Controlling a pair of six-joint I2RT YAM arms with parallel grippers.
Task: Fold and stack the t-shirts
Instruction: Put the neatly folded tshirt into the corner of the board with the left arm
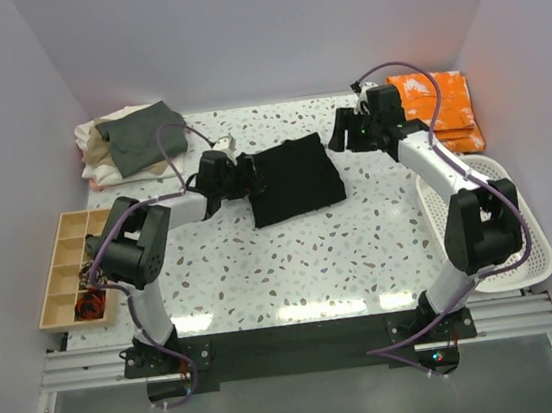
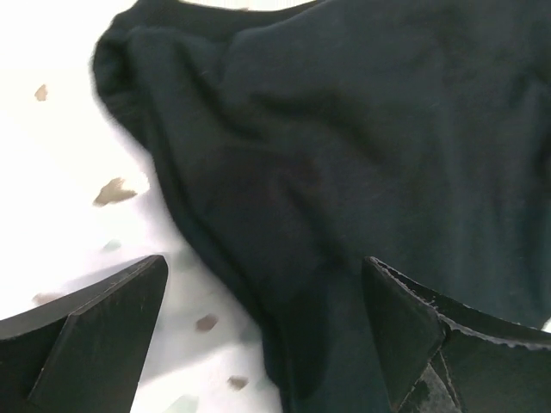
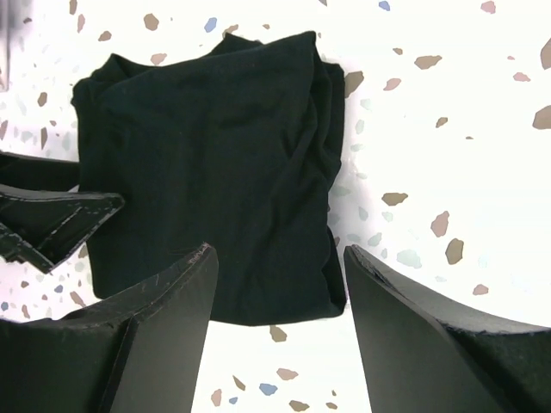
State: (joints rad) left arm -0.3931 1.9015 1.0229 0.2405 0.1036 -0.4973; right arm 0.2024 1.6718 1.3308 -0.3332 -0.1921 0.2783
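Note:
The black t-shirt is folded in layers. My left gripper should next grip those layers at the middle of their edge, on the side nearest the stacked t-shirts, to lay the black t-shirt still folded onto them.
A black t-shirt (image 1: 295,179) lies folded into a rough rectangle on the speckled table (image 1: 303,264). My left gripper (image 1: 248,176) is at its left edge and stands open. In the left wrist view the shirt's rumpled edge (image 2: 327,172) lies between the wide-apart fingers (image 2: 95,335), unclamped. My right gripper (image 1: 341,138) hovers open just off the shirt's far right corner. The right wrist view shows the whole folded shirt (image 3: 207,172) beyond that gripper (image 3: 280,267), with nothing between its fingers. Folded grey-green, tan and cream t-shirts (image 1: 127,142) are stacked at the back left.
An orange folded cloth (image 1: 441,111) lies at the back right. A white plastic basket (image 1: 527,236) sits at the right edge. A wooden compartment tray (image 1: 67,267) with small items stands at the left edge. Walls close the table on three sides.

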